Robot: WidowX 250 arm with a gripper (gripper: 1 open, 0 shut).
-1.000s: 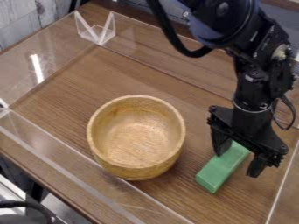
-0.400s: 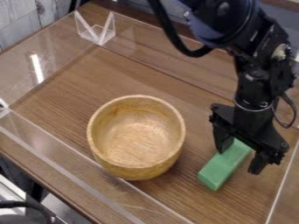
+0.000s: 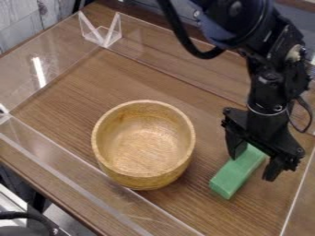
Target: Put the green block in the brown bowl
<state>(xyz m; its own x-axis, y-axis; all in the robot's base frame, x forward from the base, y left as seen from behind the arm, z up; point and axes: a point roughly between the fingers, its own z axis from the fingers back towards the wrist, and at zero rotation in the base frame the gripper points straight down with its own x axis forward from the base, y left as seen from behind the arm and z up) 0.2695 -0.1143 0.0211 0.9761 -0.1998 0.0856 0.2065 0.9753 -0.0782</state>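
I need to grip the green block [image 3: 234, 178] by one of its short ends next, so that I can put it in the brown bowl [image 3: 144, 143].
The green block [image 3: 234, 178] lies flat on the wooden table, to the right of the brown bowl [image 3: 144, 143], its long side running from near left to far right. My gripper [image 3: 257, 156] points straight down over the block's far end, low at the table. Its black fingers [image 3: 230, 139] stand open, one on each side of that end, and I cannot tell whether they touch it. The bowl is upright and empty, about a hand's width left of the gripper.
A clear plastic wall [image 3: 55, 198] runs along the table's near and left edges. A small clear stand [image 3: 101, 30] sits at the far left. The black arm [image 3: 252, 41] rises from the gripper toward the upper left.
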